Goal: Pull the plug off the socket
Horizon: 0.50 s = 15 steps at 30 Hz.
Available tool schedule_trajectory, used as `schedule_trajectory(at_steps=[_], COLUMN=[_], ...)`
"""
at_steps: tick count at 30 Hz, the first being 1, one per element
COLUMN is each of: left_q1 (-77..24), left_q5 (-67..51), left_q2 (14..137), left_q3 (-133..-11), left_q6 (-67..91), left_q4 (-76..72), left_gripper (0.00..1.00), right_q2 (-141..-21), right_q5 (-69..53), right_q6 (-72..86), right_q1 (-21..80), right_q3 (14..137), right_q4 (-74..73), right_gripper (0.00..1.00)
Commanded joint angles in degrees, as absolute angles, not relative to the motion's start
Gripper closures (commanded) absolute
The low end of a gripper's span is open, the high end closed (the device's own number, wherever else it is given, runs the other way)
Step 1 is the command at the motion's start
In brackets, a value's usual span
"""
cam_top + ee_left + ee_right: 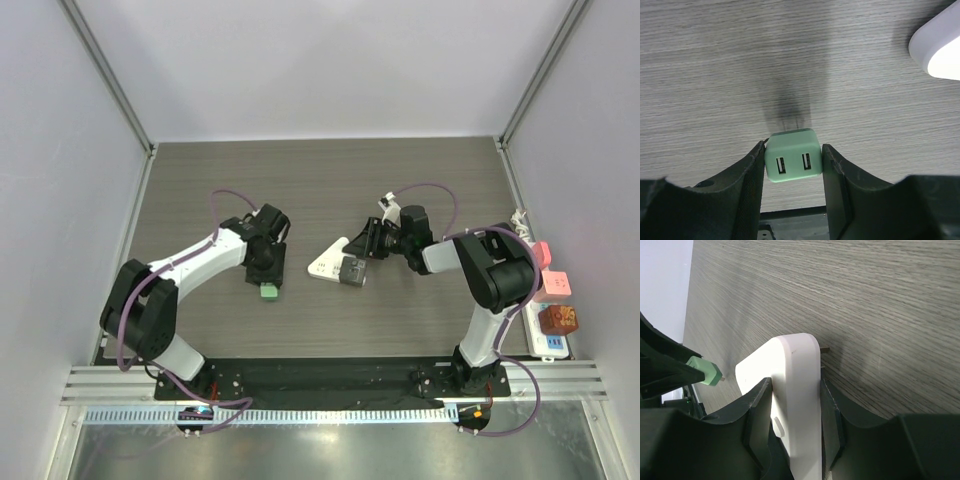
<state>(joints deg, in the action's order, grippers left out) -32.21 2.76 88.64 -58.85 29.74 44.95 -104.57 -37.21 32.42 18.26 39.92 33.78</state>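
Note:
The green plug [269,292] is just above the flat table, apart from the white socket, and would land if I opened now, so my left gripper needs to let go of it.
My left gripper [267,283] is shut on a small green plug [269,292] with two USB slots, holding it just above the table; in the left wrist view the plug [792,161] sits squeezed between both fingers of that gripper [793,149]. The green plug is apart from the white triangular socket [326,264], which my right gripper [366,247] is shut on. In the right wrist view the socket [796,385] stands edge-on between the fingers, with the green plug [708,372] off to the left. A dark grey block [352,270] sits on the socket.
A white power strip [549,342] lies along the right table edge, carrying pink adapters [549,278] and a brown one [558,318]. Grey walls enclose the wooden table [330,180]. A corner of the socket [940,45] shows at the top right of the left wrist view.

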Motion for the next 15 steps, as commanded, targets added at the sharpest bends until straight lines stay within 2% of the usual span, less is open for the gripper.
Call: schedule_trajectory(at_steps=[1,4,10,15], left_q1=[-31.82,-31.56,-31.20,-31.20], left_q5=[1.75,3.16,3.87,6.94], left_q2=[89.12,89.12,88.42,85.70], left_q3=[-58.98,-58.45,-58.62,-60.03], left_q6=[29.27,29.27,28.83,30.05], left_q4=[43.86,44.03,42.71,42.72], left_gripper=[0.68,0.54,0.33,0.25], right_q2=[-107.49,-107.93,-108.19,-108.90], right_q5=[-34.19,-34.80,-35.16,-35.42], right_q6=[31.46,32.08,32.52,32.87], right_q1=[18.10,18.11,18.02,18.11], right_q3=[40.43,40.52,40.25,40.61], right_q4=[30.50,30.93,31.82,32.17], right_gripper=[0.99,0.99,0.99,0.99])
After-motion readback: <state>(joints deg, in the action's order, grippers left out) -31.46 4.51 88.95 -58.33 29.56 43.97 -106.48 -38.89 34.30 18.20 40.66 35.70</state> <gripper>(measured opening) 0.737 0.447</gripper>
